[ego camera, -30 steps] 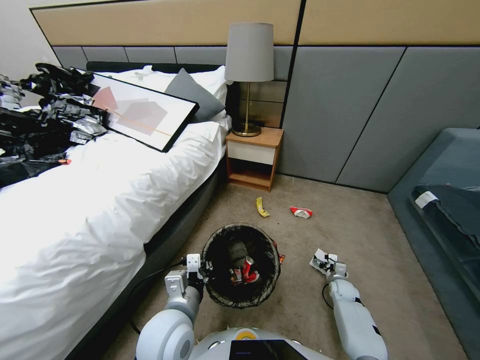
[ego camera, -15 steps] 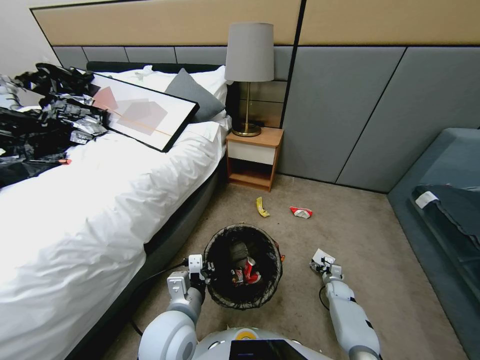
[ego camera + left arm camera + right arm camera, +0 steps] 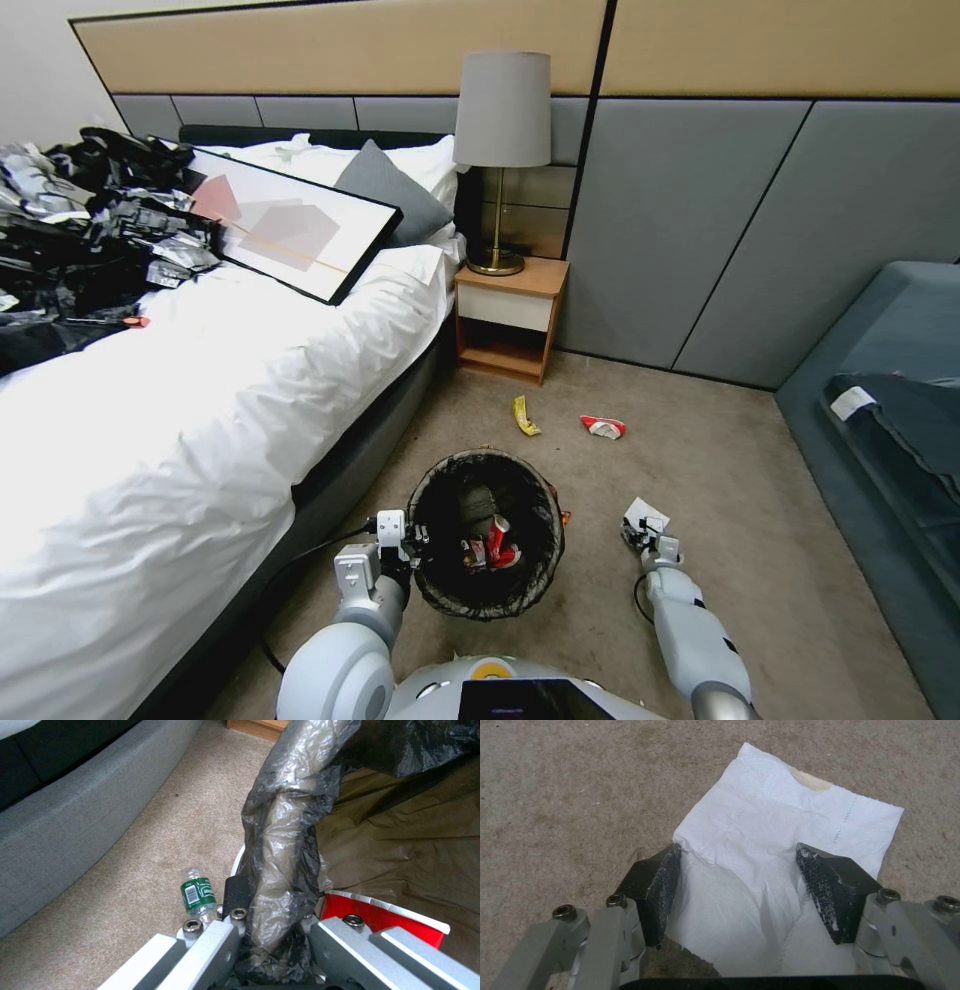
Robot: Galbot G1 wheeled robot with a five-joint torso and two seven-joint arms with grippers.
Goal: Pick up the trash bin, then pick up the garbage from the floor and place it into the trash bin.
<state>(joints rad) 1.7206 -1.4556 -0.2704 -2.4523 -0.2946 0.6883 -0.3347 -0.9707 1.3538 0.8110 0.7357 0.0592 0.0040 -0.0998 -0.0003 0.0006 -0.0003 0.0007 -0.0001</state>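
Observation:
The white tissue [image 3: 645,516] has folds standing up at its creased middle, while its torn outer edge lies flat on the carpet. My right gripper needs to grip the tissue by that creased middle next.
The trash bin [image 3: 432,492], white with a dark bag liner, stands on the carpet close in front of me. My left gripper [image 3: 398,540] is shut on its near-left rim, the bag [image 3: 280,843] pinched between its fingers. Red-and-white wrappers [image 3: 495,545] lie inside the bin. Right of the bin, a white tissue [image 3: 645,516] lies flat on the floor. My right gripper [image 3: 740,888] is open low over it, with a pad [image 3: 660,888] at each side of the sheet. A banana peel [image 3: 524,415] and a red-and-white wrapper [image 3: 603,427] lie farther off. A small green bottle [image 3: 198,896] lies beside the bin.
The bed [image 3: 200,400] runs along the left, bearing a framed picture [image 3: 290,230] and a heap of black and silver sheeting [image 3: 80,240]. A nightstand [image 3: 508,320] with a lamp [image 3: 500,150] stands at the wall. A grey sofa [image 3: 880,400] closes the right. Open carpet lies between.
The right arm has drawn slightly back and down, settling its gripper over the tissue. The camera tilted slightly. The left gripper and the bin have held still.

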